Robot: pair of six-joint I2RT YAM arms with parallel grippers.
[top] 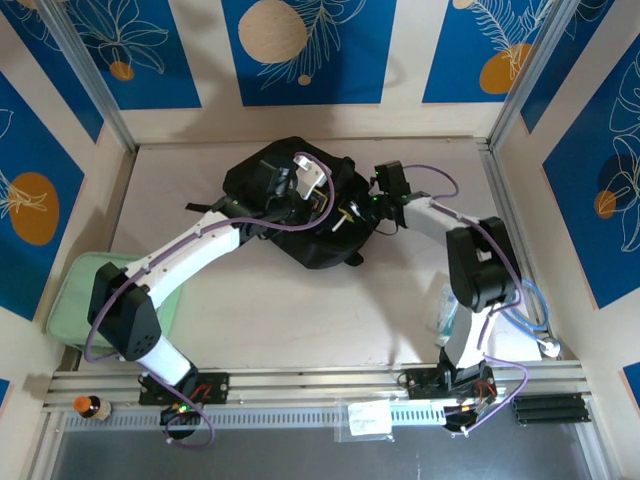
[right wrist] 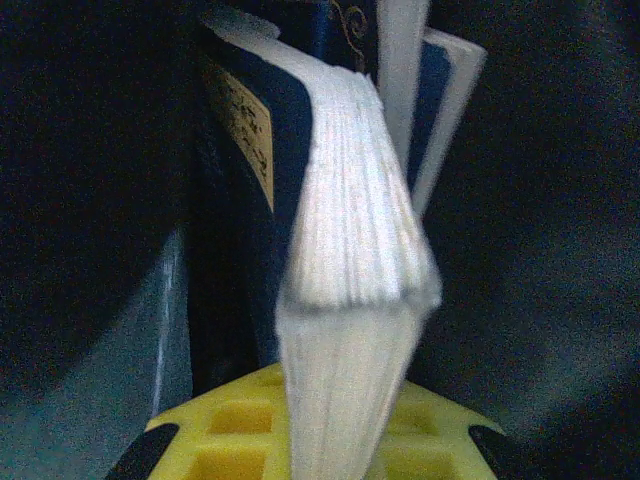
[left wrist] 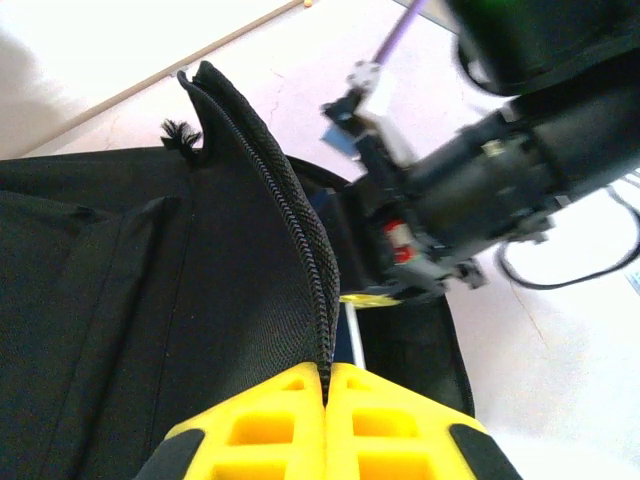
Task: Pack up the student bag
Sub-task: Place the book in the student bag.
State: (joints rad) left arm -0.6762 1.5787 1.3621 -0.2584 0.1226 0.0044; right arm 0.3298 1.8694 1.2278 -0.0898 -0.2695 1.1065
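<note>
The book's white page block sticks out short of the books further in, so it is too early to let go. My right gripper should first move the book about 4 cm outward and about 3 cm down, toward those books.
The student bag (top: 300, 215) is a black fabric backpack lying at the table's far middle, its zip opening facing right. My left gripper (left wrist: 326, 385) is shut on the zip edge (left wrist: 300, 250) of the opening and holds that flap up. My right gripper (right wrist: 335, 400) is inside the dark opening, shut on the white page block of a book (right wrist: 350, 290). Further in stand dark blue books (right wrist: 240, 120), one with a yellow label. From the left wrist view the right gripper (left wrist: 440, 230) reaches into the bag's mouth over a blue and white book edge (left wrist: 352, 335).
A mint-green plastic tub (top: 95, 300) lies at the left under the left arm. A clear plastic packet (top: 445, 315) sits beside the right arm's base. On the front rail are a small orange-capped bottle (top: 88, 405), a clear bag (top: 370, 415) and a black bar (top: 550, 408).
</note>
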